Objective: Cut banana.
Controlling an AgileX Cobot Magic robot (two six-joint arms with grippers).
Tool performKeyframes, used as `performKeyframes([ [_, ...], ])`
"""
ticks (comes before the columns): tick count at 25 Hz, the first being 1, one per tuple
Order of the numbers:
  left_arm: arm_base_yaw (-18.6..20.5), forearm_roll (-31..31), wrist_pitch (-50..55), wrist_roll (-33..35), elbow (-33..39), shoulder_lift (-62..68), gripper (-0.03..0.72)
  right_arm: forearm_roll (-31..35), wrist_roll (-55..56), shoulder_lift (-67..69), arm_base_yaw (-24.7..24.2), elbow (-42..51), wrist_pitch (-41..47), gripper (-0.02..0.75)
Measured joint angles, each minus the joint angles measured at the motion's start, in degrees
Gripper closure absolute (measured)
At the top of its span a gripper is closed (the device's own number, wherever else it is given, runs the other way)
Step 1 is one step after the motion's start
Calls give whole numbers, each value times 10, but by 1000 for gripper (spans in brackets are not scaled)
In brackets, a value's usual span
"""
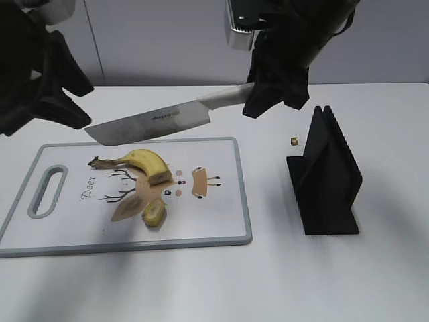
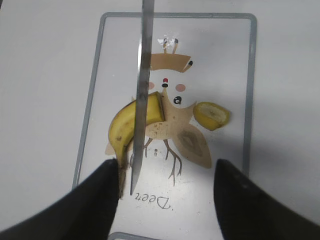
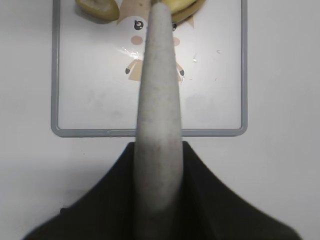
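My left gripper takes hold of the knife blade by its tip end (image 1: 100, 135) next, to steer the cut through the banana (image 1: 144, 162).
The banana (image 1: 144, 162), a short curved yellow stub with a dark stem and pale cut end, lies on the white cutting board (image 1: 221, 221); it also shows in the left wrist view (image 2: 122, 130). My right gripper (image 3: 159, 200) is shut on the grey handle of a knife (image 1: 151, 124), whose blade hangs in the air above the banana. The blade (image 2: 142, 100) crosses the left wrist view. My left gripper (image 2: 162, 190) is open and empty, raised over the board's handle end. A small loose yellow chunk (image 1: 154, 213) lies on the board in front of the banana.
A black knife stand (image 1: 325, 178) sits on the white table to the right of the board. A tiny dark-and-gold object (image 1: 293, 141) lies behind the stand. The board has a grey rim and a slot handle (image 1: 47, 191) at its left end.
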Motion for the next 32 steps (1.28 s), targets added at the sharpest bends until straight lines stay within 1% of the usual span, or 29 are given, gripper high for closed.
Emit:
performKeyframes([
  [7, 0, -6, -19, 6, -20, 71, 102, 33, -27, 12, 0, -5, -3, 573],
  [14, 0, -5, -68, 6, -24, 118, 105, 35, -31, 12, 0, -6, -10, 573],
  [16, 0, -3, -74, 6, -24, 121, 125, 35, -32, 12, 0, -6, -14, 573],
  [18, 0, -3, -82, 4, -24, 121, 176, 36, -32, 12, -1, -6, -15, 573],
  [22, 0, -3, -93, 4, -24, 121, 306, 51, -34, 12, -9, -6, -15, 573],
  [26, 0, -3, -97, 3, -24, 121, 482, 78, -50, 12, -14, -6, -17, 573],
  [29, 0, -3, -97, 3, -24, 121, 624, 82, -53, 13, -16, -6, -23, 573],
  [30, 0, -3, -96, 3, -24, 121, 649, 82, -54, 16, -16, -7, -24, 573],
  [32, 0, 2, -93, 2, -24, 122, 668, 82, -55, 26, -17, -9, -25, 573],
])
